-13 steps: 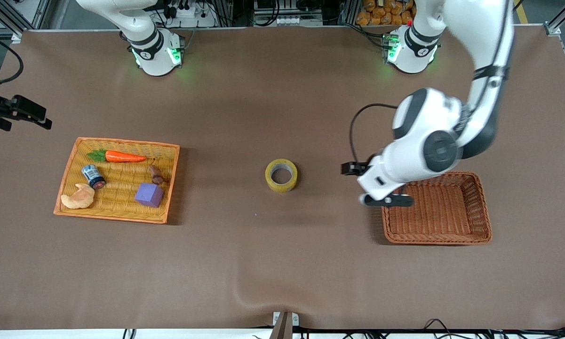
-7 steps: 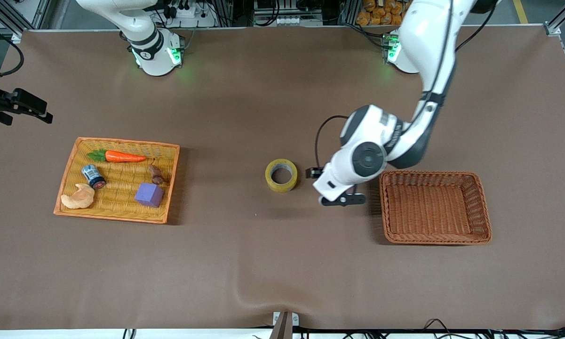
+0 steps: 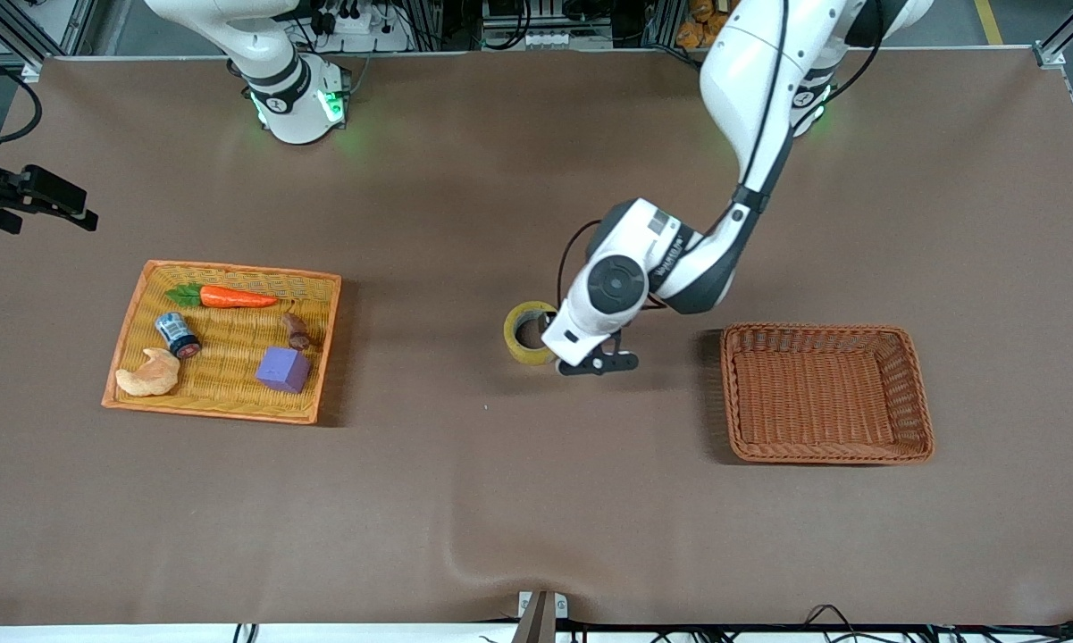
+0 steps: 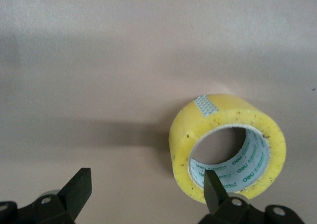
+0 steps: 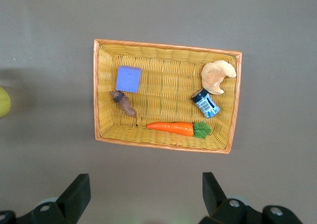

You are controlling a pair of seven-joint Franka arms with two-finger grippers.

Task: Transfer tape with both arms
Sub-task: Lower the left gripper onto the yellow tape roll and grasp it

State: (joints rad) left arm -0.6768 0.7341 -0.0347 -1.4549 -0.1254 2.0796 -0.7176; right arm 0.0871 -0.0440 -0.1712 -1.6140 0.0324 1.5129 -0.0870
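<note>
My left gripper should next grab the yellow tape roll by its ring side [image 4: 183, 149] to transfer it into the brown wicker basket.
The yellow tape roll [image 3: 510, 336] lies flat near the middle of the table, its open centre up. My left gripper [image 3: 597, 363] hangs low beside it, toward the left arm's end, and partly covers its rim. In the left wrist view the gripper [image 4: 146, 192] is open and empty; one fingertip [image 4: 214, 187] shows in front of the roll's opening, and the roll [image 4: 218, 116] lies off to that side, outside the gap. My right gripper [image 5: 146, 199] is open and empty, held high over the table, looking down on the yellow tray.
A yellow wicker tray [image 3: 232, 269] toward the right arm's end holds a carrot [image 3: 232, 296], a purple block [image 3: 283, 369], a small can and a croissant; it also shows in the right wrist view [image 5: 163, 48]. A brown wicker basket [image 3: 822, 329] stands toward the left arm's end.
My left arm has swung from over the brown basket's edge across to the tape and now stands right beside it. The tape has not moved. The right arm has barely shifted.
</note>
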